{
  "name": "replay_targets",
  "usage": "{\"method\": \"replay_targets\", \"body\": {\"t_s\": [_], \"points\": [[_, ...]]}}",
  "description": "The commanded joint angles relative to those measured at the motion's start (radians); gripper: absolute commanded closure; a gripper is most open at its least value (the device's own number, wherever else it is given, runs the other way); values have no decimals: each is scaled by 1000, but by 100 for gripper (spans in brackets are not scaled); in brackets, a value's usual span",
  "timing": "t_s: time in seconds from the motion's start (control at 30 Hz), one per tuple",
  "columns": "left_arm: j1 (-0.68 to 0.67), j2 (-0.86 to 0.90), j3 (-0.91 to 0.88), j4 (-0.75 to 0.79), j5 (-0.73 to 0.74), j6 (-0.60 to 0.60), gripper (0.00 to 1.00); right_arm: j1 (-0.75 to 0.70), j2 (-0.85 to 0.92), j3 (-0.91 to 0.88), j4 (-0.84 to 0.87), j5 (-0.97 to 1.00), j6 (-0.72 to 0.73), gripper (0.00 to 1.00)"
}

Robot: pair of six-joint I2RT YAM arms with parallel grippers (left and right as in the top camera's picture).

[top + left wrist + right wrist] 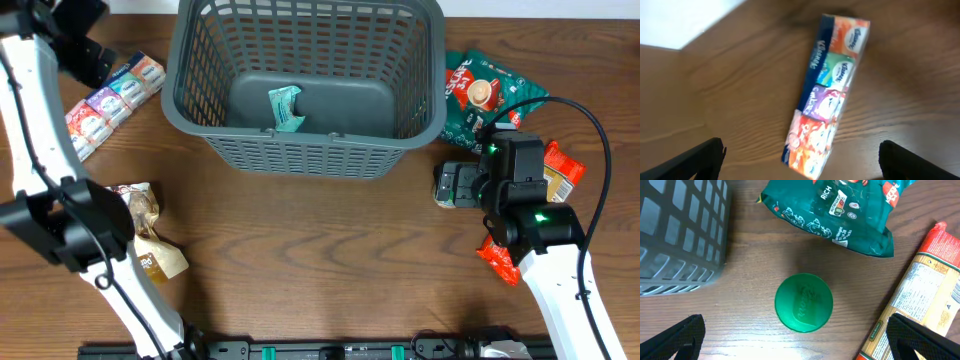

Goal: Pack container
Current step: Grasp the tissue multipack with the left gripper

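Note:
The multicoloured tissue pack needs to be lifted level and laid in the container (pixel 305 150). I should grab it next by its middle with my left gripper, across its narrow width.
The dark grey slotted container (pixel 305 150) stands at the back middle of the table, and its wall shows in the right wrist view (pixel 680 230). A teal packet (pixel 285 108) lies on its floor. My left gripper (pixel 92 58) is open and empty above a multicoloured tissue pack (pixel 115 100), which lies between the fingers in the left wrist view (pixel 829 95). My right gripper (pixel 457 186) is open and empty above a round green lid (pixel 804 302), to the right of the container. The lid lies just ahead of the open fingers (pixel 797 340).
A green coffee bag (pixel 490 95) (pixel 840 215) lies right of the container. An orange and red packet (pixel 562 175) (pixel 920 305) lies beside the right arm. A clear snack packet (pixel 140 212) lies at the front left. The table's far edge is near the tissue pack.

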State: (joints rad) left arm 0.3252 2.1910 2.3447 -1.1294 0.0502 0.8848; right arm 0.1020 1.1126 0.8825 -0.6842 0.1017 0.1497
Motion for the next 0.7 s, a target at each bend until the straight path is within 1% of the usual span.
{"method": "replay_targets", "body": {"t_s": [0.0,0.27,0.47,0.67], "points": [[17,97,7,-5,10,47,1,3,2,13,0,0,15,1],[63,235,7,6,10,51,2,3,2,13,-8,0,38,1],[90,274,6,52,10,62,1,3,2,13,-8,0,95,1],[93,291,-14,82,10,91,2,3,2,13,-8,0,121,1]]}}
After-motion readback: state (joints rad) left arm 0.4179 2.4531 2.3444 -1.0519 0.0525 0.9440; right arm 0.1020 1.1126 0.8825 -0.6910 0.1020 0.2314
